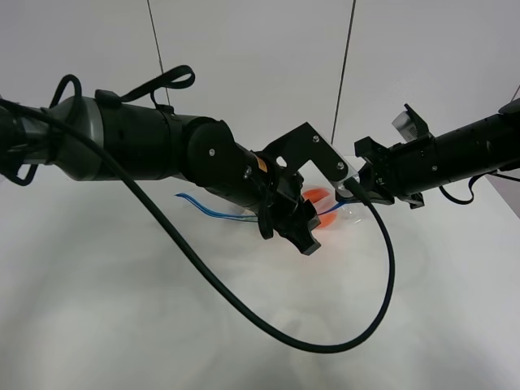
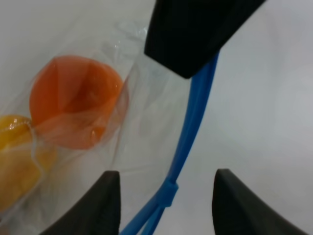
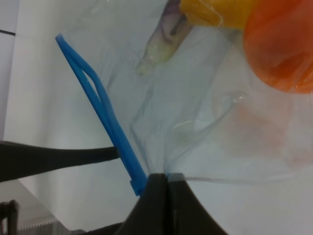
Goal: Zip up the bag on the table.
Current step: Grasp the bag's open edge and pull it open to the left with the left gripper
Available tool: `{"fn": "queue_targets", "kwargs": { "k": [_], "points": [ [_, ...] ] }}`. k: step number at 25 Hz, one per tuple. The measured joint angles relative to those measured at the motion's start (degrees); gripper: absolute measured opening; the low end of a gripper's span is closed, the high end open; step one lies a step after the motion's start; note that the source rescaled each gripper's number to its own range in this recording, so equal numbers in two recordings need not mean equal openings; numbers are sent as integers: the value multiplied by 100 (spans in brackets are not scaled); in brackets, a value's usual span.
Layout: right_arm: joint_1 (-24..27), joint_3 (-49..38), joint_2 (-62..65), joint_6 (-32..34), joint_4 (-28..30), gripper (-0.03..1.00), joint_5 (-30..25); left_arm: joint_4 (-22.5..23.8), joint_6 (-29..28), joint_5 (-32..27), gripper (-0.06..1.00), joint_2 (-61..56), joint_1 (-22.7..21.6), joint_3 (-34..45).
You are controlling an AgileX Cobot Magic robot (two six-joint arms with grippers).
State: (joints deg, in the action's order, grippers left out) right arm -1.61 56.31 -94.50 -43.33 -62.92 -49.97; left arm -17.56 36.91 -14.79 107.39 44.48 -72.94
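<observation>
I should next grab the blue zipper by its small slider [image 2: 167,194] with my left gripper to zip up the clear bag [image 2: 98,117].
The clear bag [image 1: 341,213] lies on the white table [image 1: 122,325] in the middle, with an orange fruit [image 1: 315,196] inside and its blue zipper strip [image 1: 203,209] trailing left. My left gripper [image 1: 296,231] is open over the bag. In the left wrist view its fingertips [image 2: 105,203] stand on either side of the zipper strip [image 2: 188,132] without clamping it. My right gripper [image 1: 351,188] is shut on the bag's corner at the strip's end [image 3: 164,188]. Through the plastic I see the orange fruit [image 3: 283,49], yellow pear [image 3: 220,12] and eggplant [image 3: 166,34].
A thick black cable [image 1: 244,309] hangs from the left arm and loops low over the table in front of the bag. A white wall with two thin dark seams [image 1: 345,65] stands behind the table. The right gripper's black finger [image 2: 195,34] sits over the strip just ahead of my left fingertips.
</observation>
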Motion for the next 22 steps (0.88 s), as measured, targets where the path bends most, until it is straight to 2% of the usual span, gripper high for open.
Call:
{"fn": "queue_targets", "kwargs": {
  "k": [14, 22],
  "points": [
    [0, 0, 0, -42, -43, 0, 63, 5, 562, 241, 100, 136, 0, -25],
    [0, 0, 0, -71, -43, 0, 63, 5, 595, 251, 98, 250, 0, -25]
  ]
}}
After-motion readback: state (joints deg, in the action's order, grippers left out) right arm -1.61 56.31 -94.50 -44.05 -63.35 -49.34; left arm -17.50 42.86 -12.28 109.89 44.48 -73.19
